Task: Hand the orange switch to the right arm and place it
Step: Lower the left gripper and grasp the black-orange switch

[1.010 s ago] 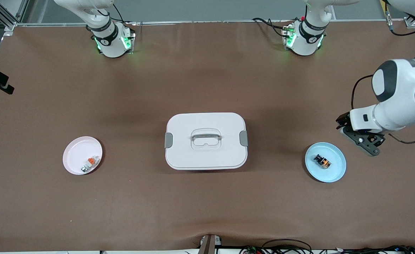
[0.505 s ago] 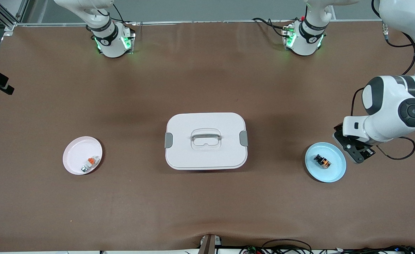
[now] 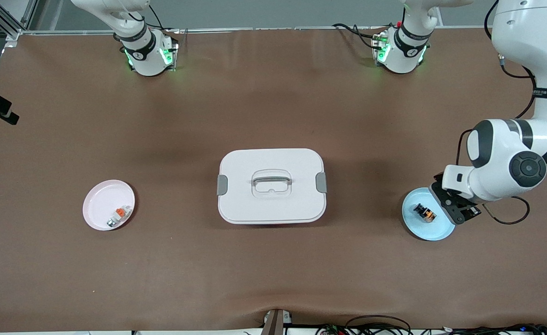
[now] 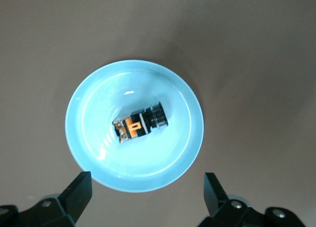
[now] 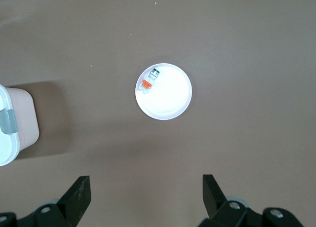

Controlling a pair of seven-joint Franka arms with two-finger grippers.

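The left gripper grips the orange switch by its black knob and clear end [image 3: 425, 212] next, to leave its orange middle free for the right arm.
The orange switch [image 3: 425, 212], black with an orange part, lies on its side in the light blue plate [image 3: 436, 232] toward the left arm's end of the table. My left gripper [image 3: 455, 208] is open and empty above that plate's edge. In the left wrist view the switch [image 4: 140, 125] lies in the middle of the plate [image 4: 84, 138], and my left gripper [image 4: 146, 179] is above the rim with its fingers wide apart. My right gripper [image 5: 145, 182] is open and empty, high over the table near the pink plate [image 5: 170, 101]. It is at the left edge of the front view.
A white lidded box [image 3: 271, 186] with grey clips stands mid-table; its corner shows in the right wrist view [image 5: 10, 123]. The pink plate [image 3: 97, 204] toward the right arm's end holds a small whitish-silver piece with an orange tab [image 3: 118, 215].
My left arm has swung toward the blue plate, bringing its gripper from beside the plate to over its edge. The switch and the plates have not moved.
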